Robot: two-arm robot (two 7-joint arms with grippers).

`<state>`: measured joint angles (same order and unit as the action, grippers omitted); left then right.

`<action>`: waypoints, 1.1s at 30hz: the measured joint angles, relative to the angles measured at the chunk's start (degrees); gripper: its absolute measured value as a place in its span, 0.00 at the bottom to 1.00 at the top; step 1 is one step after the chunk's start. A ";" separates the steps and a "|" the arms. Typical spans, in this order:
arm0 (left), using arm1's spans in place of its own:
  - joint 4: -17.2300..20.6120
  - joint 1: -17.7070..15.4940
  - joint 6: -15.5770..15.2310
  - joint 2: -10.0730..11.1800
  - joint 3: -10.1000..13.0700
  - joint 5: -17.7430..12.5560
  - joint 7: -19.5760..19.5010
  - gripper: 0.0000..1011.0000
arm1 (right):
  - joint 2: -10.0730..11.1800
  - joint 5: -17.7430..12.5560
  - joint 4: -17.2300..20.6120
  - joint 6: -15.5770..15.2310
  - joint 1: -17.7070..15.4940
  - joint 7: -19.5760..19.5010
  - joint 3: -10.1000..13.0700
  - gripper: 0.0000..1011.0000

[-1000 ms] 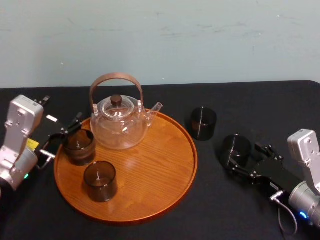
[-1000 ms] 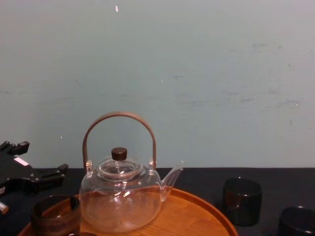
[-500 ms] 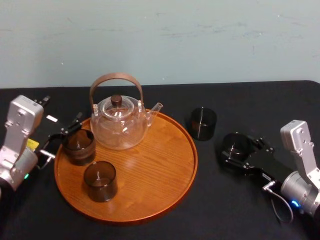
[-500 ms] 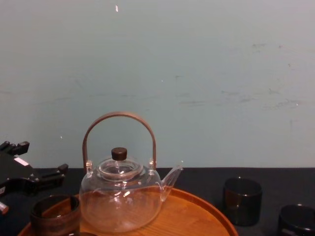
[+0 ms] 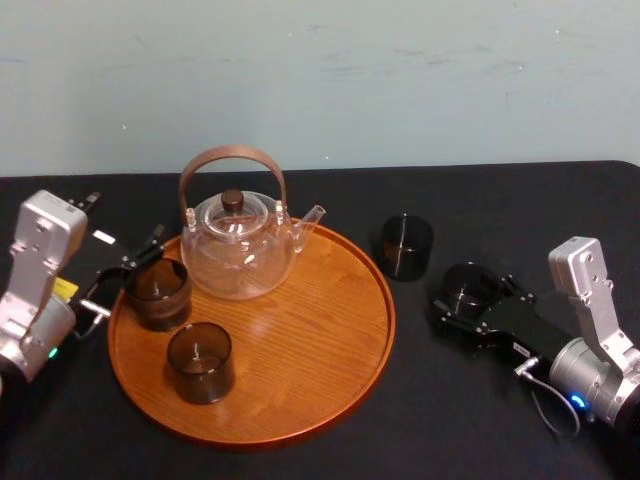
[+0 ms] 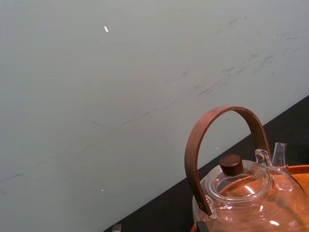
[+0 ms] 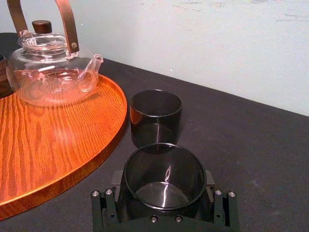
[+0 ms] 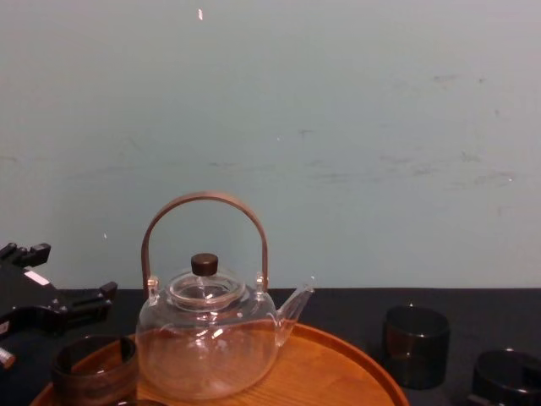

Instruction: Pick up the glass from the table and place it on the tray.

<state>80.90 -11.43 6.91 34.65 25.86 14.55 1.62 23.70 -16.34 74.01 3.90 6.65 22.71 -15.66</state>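
I will grab the glass by its outer side [image 7: 161, 209] with my right gripper next, to put the dark smoked glass on the round wooden tray.
A dark smoky glass [image 5: 467, 287] stands on the black table [image 5: 520, 200], right of the round wooden tray [image 5: 330, 390]. My right gripper [image 5: 470, 298] is open, one finger on each side of this glass. The right wrist view shows the glass [image 7: 163, 176] set deep between the fingers, with the tray [image 7: 53, 154] beyond it. My left gripper [image 5: 125, 272] rests open at the tray's left rim, beside a brown glass [image 5: 157, 292] that stands on the tray.
A clear glass teapot [image 5: 238, 250] with a brown handle and another dark glass [image 5: 200, 362] stand on the tray. A further dark glass [image 5: 406, 246] stands on the table between the tray's rim and my right gripper. The tray's right half is bare.
My right arm has moved forward and left toward the tray, closing in around the glass, which has shifted slightly left. The left arm has not moved.
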 joint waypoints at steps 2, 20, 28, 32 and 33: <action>0.00 0.00 0.00 0.00 0.00 0.00 0.00 0.99 | 0.06 0.00 0.12 0.00 -0.06 -0.04 0.00 0.99; 0.00 0.00 0.00 0.00 0.00 0.00 0.00 0.99 | 0.29 -0.08 0.57 0.00 -0.33 -0.21 0.00 0.99; 0.00 0.00 0.00 0.00 0.00 0.00 0.00 0.99 | 0.33 -0.11 0.63 -0.01 -0.36 -0.26 0.00 0.93; 0.00 0.00 0.00 0.00 0.00 0.00 0.00 0.99 | 0.34 -0.13 0.66 -0.01 -0.38 -0.27 0.00 0.90; 0.00 0.00 0.00 0.00 0.00 0.00 0.00 0.99 | 0.34 -0.14 0.66 0.00 -0.38 -0.28 0.00 0.90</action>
<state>80.90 -11.43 6.91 34.65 25.86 14.55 1.62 24.05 -16.47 74.67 3.89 6.27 22.43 -15.66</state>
